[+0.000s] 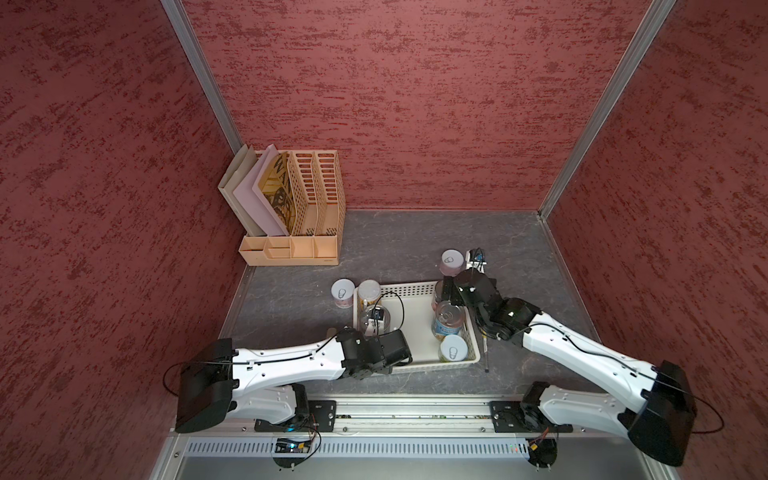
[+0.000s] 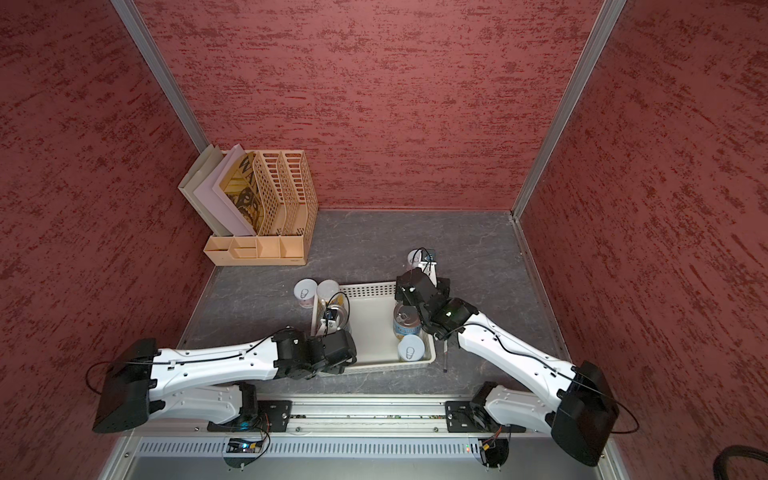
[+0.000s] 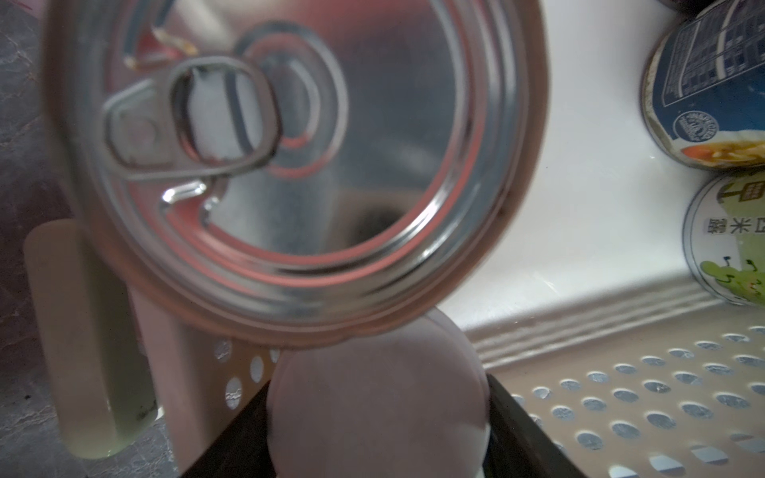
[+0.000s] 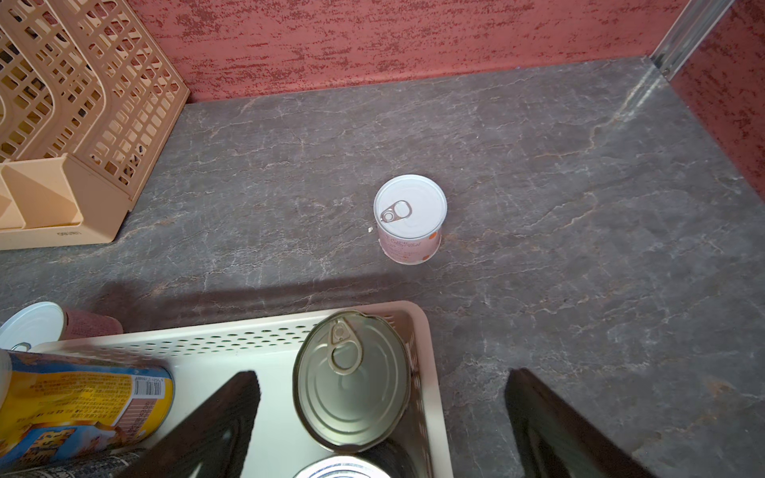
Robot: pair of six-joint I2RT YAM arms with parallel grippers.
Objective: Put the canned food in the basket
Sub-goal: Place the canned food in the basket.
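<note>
The small white-topped can is inside both sides of the basket's corner and would land in the basket, so the left gripper needs to release it now.
The white basket (image 1: pixel 411 286) (image 4: pixel 207 343) holds a blue-labelled can (image 1: pixel 448 320) (image 3: pixel 703 82), a small white-topped can (image 1: pixel 453 349), a dark-sided can (image 4: pixel 352 380), a slim yellow can (image 1: pixel 369 293) (image 4: pixel 82 405) and a wide pull-tab can (image 3: pixel 289 165). My left gripper (image 1: pixel 370 328) is shut on another small white-topped can (image 3: pixel 372 405) over the basket's near left corner. My right gripper (image 4: pixel 381 414) hangs open over the far right corner, astride the dark can and the wall. One small can (image 4: pixel 410 217) stands on the table beyond the basket, and another (image 1: pixel 343 293) to its left.
A beige file holder (image 1: pixel 299 208) fills the far left corner. A dark pen (image 1: pixel 485 353) lies on the table just right of the basket. A pale oblong object (image 3: pixel 82 331) lies outside the basket's left wall. Red walls close in three sides.
</note>
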